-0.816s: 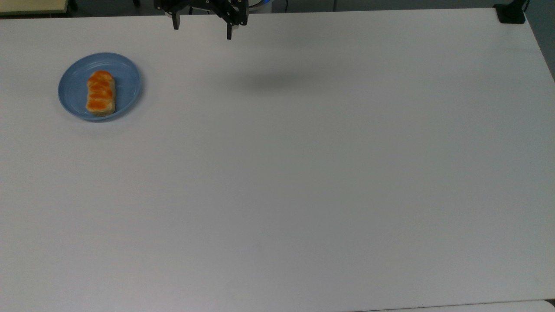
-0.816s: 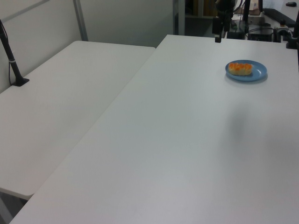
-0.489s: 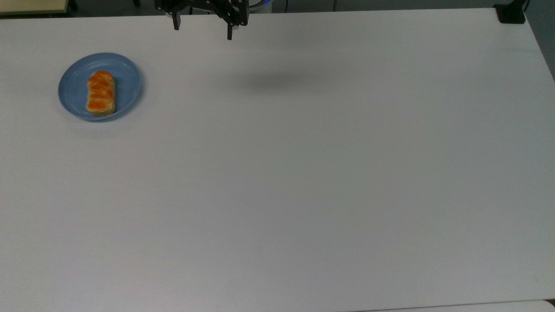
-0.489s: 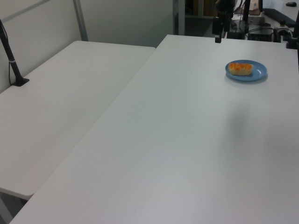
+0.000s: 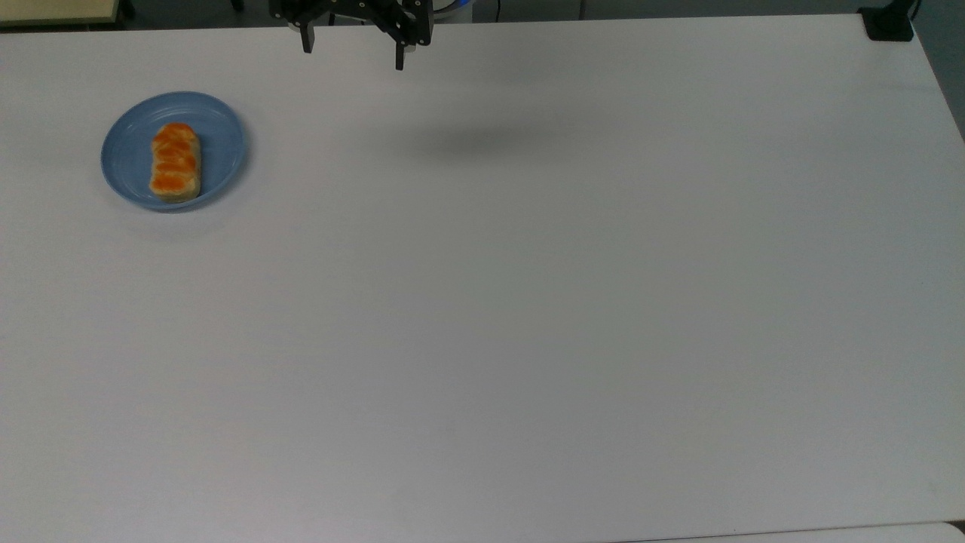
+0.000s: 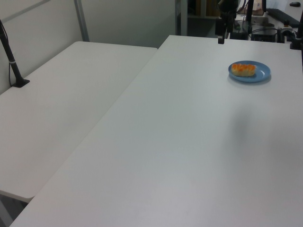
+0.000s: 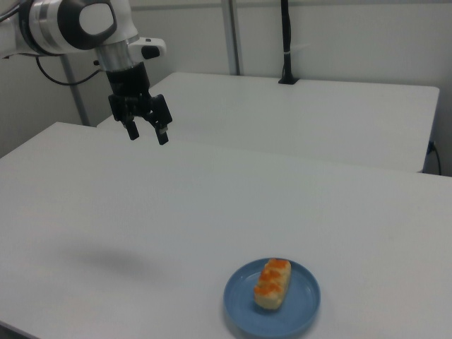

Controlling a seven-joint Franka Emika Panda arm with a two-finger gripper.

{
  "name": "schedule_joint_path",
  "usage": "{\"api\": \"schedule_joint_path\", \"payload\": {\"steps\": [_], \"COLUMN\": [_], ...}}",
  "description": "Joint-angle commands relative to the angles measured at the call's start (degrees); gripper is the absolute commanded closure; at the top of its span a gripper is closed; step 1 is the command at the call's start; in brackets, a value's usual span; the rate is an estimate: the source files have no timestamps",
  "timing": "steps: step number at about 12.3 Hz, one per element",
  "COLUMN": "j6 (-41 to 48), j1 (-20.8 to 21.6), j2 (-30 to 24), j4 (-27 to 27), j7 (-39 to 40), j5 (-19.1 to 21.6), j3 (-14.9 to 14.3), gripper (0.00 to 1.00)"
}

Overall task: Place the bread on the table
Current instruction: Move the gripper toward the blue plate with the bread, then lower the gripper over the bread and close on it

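Note:
My gripper should next grab the oblong bun [image 6: 243,67] by its long sides to put the bread on the white table.
The bread [image 5: 176,161] [image 6: 243,69] [image 7: 272,283], an oblong bun with an orange striped top, lies on a small blue plate [image 5: 219,143] [image 7: 304,311] at the top view's left on the white table [image 5: 528,302]. My gripper [image 5: 352,53] [image 7: 147,134] hangs open and empty high above the table's far edge, well off to the top view's right of the plate. In the left view the gripper [image 6: 220,39] shows at the far end of the table.
A black post on a base [image 5: 888,23] stands at the top view's upper right corner. A second white table [image 6: 61,104] adjoins in the left view, with a black pole [image 6: 12,61] on it.

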State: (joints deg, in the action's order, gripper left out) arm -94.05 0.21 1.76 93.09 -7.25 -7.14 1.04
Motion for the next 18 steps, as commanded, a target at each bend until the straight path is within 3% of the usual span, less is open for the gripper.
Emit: {"api": "schedule_joint_path", "payload": {"steps": [1, 7, 11, 14, 18], "j6": [0.8, 1.07, -7.26, -13.58, -21.17], "j1": [-2.74, -17.15, -24.81, -27.01, -27.11], "j2": [-0.53, 0.43, 6.04, 9.65, 14.49], "j4": [0.51, 2.34, 4.81, 8.31, 11.32], "j7": [4.93, 21.18, 27.01, 33.61, 33.71], "j5": [1.25, 3.71, 2.75, 2.75, -1.03], "j3": [-0.6, -0.78, -0.95, -0.95, -0.95], "gripper": [0.0, 0.0, 0.0, 0.0, 0.0]}}
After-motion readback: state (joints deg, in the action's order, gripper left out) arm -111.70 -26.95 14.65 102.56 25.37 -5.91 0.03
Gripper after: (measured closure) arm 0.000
